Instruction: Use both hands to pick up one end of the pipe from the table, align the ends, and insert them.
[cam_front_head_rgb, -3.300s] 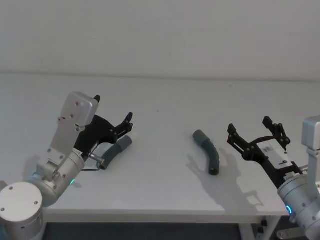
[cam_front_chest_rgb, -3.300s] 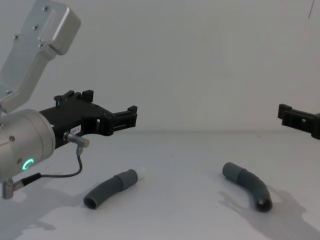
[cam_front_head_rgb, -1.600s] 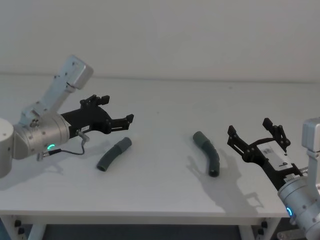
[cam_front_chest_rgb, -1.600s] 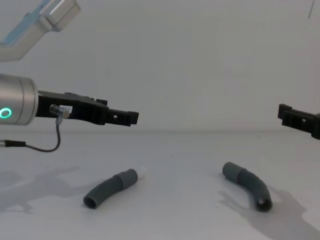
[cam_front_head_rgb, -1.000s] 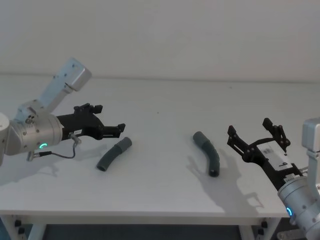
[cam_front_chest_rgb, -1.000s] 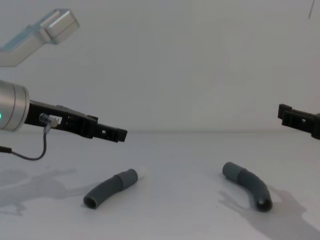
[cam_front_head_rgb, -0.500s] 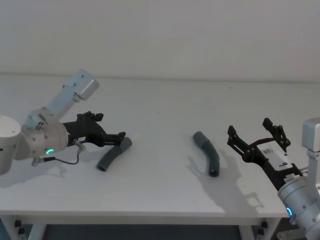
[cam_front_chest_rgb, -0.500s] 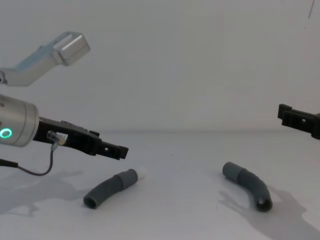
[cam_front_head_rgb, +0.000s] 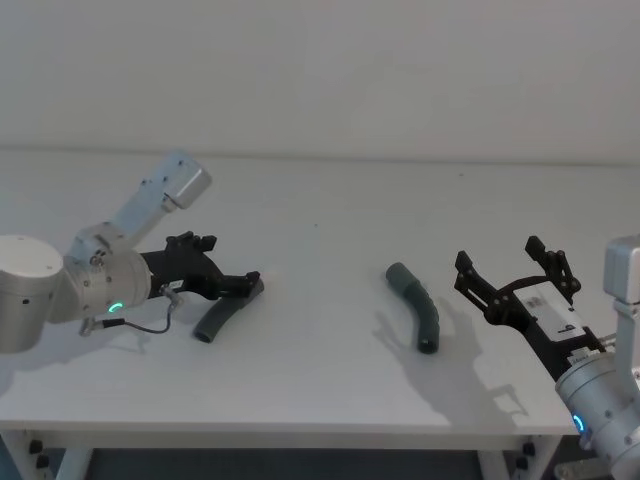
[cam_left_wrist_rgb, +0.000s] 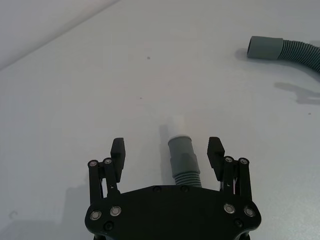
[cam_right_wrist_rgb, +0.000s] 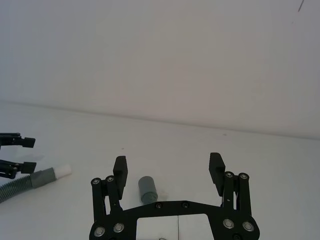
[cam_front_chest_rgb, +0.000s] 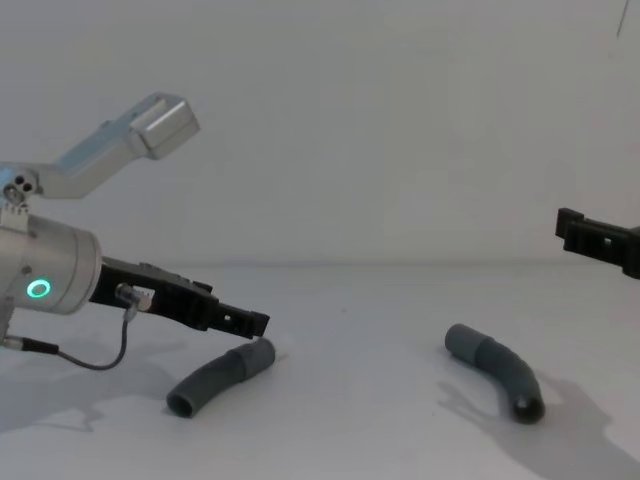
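Next, my left gripper grabs its smooth grey cuff (cam_front_chest_rgb: 256, 355), so the pipe piece's whitish tip stays free to go into the other piece (cam_front_chest_rgb: 496, 368).
Two dark grey ribbed pieces of the pipe lie on the white table (cam_front_head_rgb: 320, 200). The left piece (cam_front_head_rgb: 213, 321) (cam_front_chest_rgb: 205, 382) has a smooth cuff with a whitish tip (cam_left_wrist_rgb: 178, 124). My left gripper (cam_front_head_rgb: 250, 283) (cam_left_wrist_rgb: 166, 145) (cam_front_chest_rgb: 256, 322) hangs low and open, its fingers (cam_left_wrist_rgb: 118, 149) on either side of that cuff (cam_left_wrist_rgb: 181, 150), not touching it. The right piece (cam_front_head_rgb: 416, 306) (cam_front_chest_rgb: 497, 372) (cam_left_wrist_rgb: 285, 48) lies free, its plain cuff (cam_right_wrist_rgb: 147, 186) pointing away. My right gripper (cam_front_head_rgb: 500, 255) (cam_right_wrist_rgb: 168, 162) (cam_front_chest_rgb: 592, 236) hovers open to the right of it, above the table.
A plain white wall stands behind the table. The table's front edge (cam_front_head_rgb: 300, 432) runs close below both arms. Bare white surface lies between the two pieces.
My left gripper has turned, dropped towards the table and come to straddle the left piece's cuff end. The right arm and both pieces have stayed still.
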